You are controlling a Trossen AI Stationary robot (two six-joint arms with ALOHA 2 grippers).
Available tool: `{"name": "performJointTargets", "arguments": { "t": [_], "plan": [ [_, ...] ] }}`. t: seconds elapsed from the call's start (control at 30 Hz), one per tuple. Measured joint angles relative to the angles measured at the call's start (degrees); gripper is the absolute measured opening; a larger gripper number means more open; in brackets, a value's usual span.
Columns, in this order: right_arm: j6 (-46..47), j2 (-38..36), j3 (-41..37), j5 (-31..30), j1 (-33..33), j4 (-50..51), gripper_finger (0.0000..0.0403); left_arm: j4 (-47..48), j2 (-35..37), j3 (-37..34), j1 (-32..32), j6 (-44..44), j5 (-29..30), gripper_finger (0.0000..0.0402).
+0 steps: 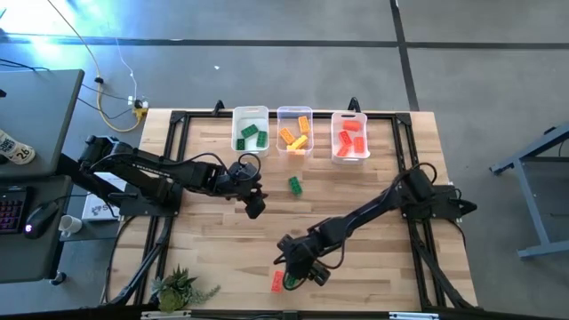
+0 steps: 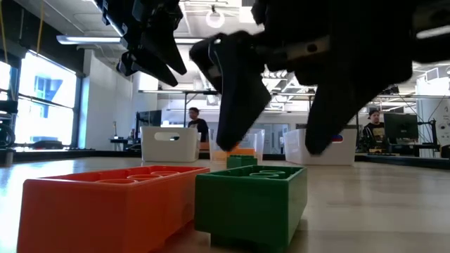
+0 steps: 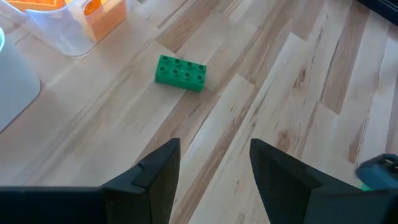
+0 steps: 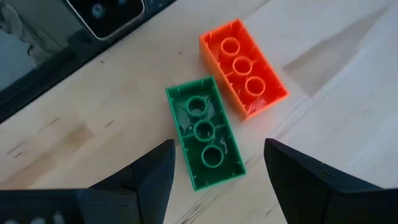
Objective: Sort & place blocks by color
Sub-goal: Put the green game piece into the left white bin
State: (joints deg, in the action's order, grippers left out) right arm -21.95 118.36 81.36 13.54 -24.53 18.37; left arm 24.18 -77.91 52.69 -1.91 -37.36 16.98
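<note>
The fingers of my right gripper are above the top of the green block (image 1: 290, 281) (image 4: 206, 134), so they would miss it if they closed now. My right gripper needs to first go lower.
Two blocks lie upside down, hollow side up, side by side near the table's near edge: a green block (image 4: 205, 134) (image 1: 291, 283) and a red-orange block (image 4: 243, 67) (image 1: 277, 281). My right gripper (image 4: 217, 180) (image 1: 299, 269) hangs open just above the green block, one finger on each side of it, touching nothing; the low view shows its fingertips (image 2: 235, 137) clear of the block's top (image 2: 249, 176). Another green block (image 3: 180, 72) (image 1: 294, 185) lies studs up at mid-table. My left gripper (image 3: 214, 168) (image 1: 254, 208) is open, raised a little to the near-left of it.
Two opaque white bins and, between them, a translucent one stand in a row at the far edge: the left bin (image 1: 250, 114) holds green blocks, the middle bin (image 1: 294, 112) orange and yellow ones, the right bin (image 1: 349, 116) red-orange ones. A small plant (image 1: 180, 287) sits at the near-left corner. People stand in the room beyond.
</note>
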Motion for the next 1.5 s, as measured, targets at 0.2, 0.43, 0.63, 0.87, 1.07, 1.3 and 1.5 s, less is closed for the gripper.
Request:
{"name": "performJointTargets", "arguments": {
  "t": [0.2,0.43,0.63,0.87,1.07,1.3,1.5],
  "plan": [
    [0.02,1.48,0.0,-0.05,-0.14,0.22,0.0234,0.0,0.0,0.0,0.0,0.0,-0.03,0.0184],
    [0.45,1.74,-0.02,-0.03,-0.38,-0.39,0.0234,0.02,0.0,0.0,0.0,0.02,-0.03,0.0184],
    [0.3,3.64,-0.09,-0.53,-0.96,-1.14,0.0234,0.16,0.0,0.0,-0.02,0.02,-0.03,0.0184],
    [0.02,4.03,-0.09,-2.53,-2.09,-2.12,0.02,0.22,0.0,0.0,0.0,0.02,0.01,0.0184],
    [1.62,4.03,-0.09,-2.84,-2.54,-2.14,0.0111,0.22,0.0,0.0,-0.02,0.02,-0.01,0.0184],
    [4.81,3.36,-0.07,-7.53,-2.54,-0.45,0.0111,0.2,0.0,0.0,-0.02,1.46,-0.07,0.0184],
    [6.53,0.26,-0.07,-14.9,-2.47,3.77,0.0111,0.02,0.0,0.0,0.07,-3.36,-2.98,0.0184]
  ]
}}
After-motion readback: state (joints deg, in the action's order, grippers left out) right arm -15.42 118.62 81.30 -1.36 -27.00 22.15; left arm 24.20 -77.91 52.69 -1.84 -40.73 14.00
